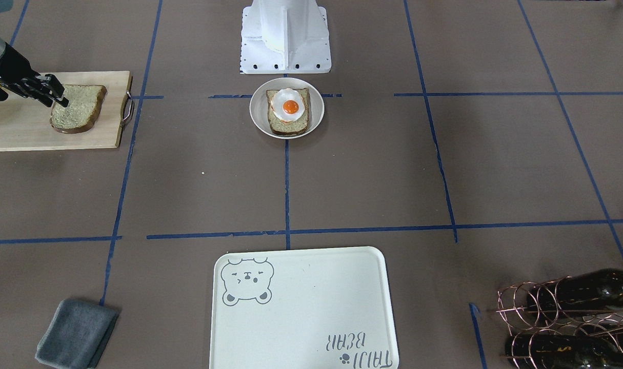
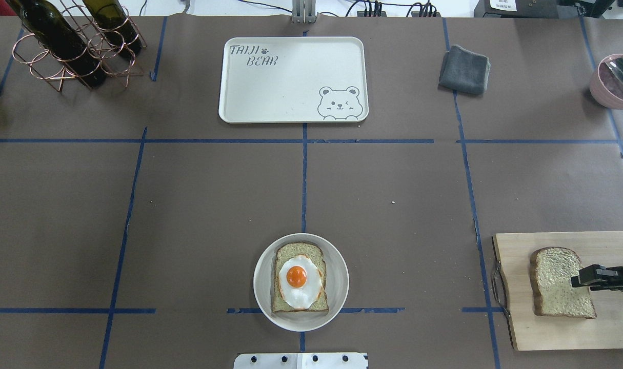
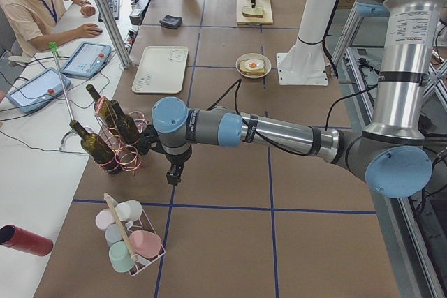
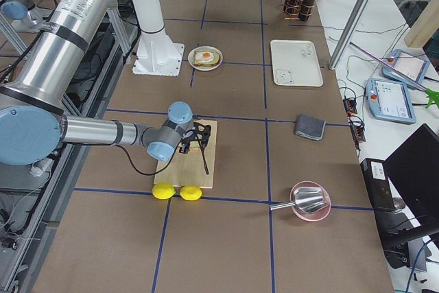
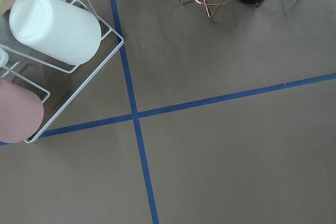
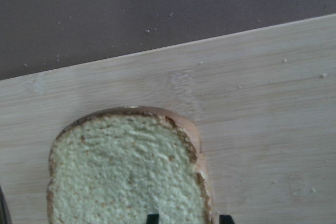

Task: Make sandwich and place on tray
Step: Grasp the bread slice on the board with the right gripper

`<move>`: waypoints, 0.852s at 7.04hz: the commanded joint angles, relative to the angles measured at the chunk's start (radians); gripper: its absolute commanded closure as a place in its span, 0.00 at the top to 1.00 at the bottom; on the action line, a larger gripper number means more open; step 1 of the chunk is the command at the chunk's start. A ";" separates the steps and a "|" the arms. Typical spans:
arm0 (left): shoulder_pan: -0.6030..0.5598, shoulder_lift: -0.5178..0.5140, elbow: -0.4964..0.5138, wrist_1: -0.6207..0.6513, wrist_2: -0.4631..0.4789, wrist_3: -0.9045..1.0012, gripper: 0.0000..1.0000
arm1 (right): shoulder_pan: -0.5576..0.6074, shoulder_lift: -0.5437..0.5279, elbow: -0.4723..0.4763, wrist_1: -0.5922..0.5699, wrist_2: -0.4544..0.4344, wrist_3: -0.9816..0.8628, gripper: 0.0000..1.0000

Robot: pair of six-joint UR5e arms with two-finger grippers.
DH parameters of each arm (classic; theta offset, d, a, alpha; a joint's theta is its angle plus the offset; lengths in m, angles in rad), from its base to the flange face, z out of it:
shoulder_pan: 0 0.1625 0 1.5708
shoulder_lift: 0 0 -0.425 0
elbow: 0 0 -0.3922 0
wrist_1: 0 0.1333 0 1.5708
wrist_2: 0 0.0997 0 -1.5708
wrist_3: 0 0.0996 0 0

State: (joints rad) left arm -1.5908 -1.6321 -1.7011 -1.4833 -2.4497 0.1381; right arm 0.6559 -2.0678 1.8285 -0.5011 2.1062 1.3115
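Observation:
My right gripper grabs the flat slice by its thin crust edge (image 1: 61, 109) next, since its face (image 1: 80, 105) is too wide for the fingers.
One slice of speckled bread (image 1: 78, 110) lies on the light wooden cutting board (image 1: 19, 130). My right gripper (image 1: 55, 95) hovers over that slice's edge. In the right wrist view its two fingertips (image 6: 152, 217) stand apart on either side of the crust, so it is open. The other slice (image 1: 288, 125), with the fried egg (image 1: 289, 105) on top, lies on the round pale plate (image 1: 317, 105) near the robot base. The cream bear tray (image 1: 311, 302) holds nothing. My left gripper (image 3: 172, 172) hangs by the wine rack; I cannot tell if it is open or shut.
A copper rack with wine bottles (image 2: 70, 46) stands at the far left, and a white wire rack with cups (image 5: 47, 51) lies under the left wrist. A grey cloth (image 2: 464, 69) and a pink bowl (image 2: 616, 79) sit at the far right. Two lemons (image 4: 175, 191) lie beside the board.

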 commanded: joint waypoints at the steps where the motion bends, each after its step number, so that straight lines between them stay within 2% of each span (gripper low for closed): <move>1: 0.000 0.000 0.000 0.000 0.000 0.000 1.00 | -0.004 0.000 -0.009 -0.001 0.001 0.000 0.47; 3: 0.000 0.000 0.003 0.000 0.000 0.000 1.00 | -0.006 0.000 -0.011 -0.001 0.001 0.000 0.47; 4: 0.000 -0.002 0.005 0.000 0.000 0.000 1.00 | -0.006 0.000 -0.011 0.001 0.003 0.000 0.42; 5: 0.000 -0.002 0.003 0.000 0.000 0.000 1.00 | -0.007 0.000 -0.014 -0.001 0.003 0.000 0.33; 6: 0.000 -0.002 0.001 0.000 0.000 0.000 1.00 | -0.007 0.000 -0.014 0.001 0.003 0.000 0.15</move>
State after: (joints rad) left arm -1.5908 -1.6335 -1.6982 -1.4834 -2.4497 0.1381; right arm 0.6494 -2.0678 1.8158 -0.5009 2.1090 1.3115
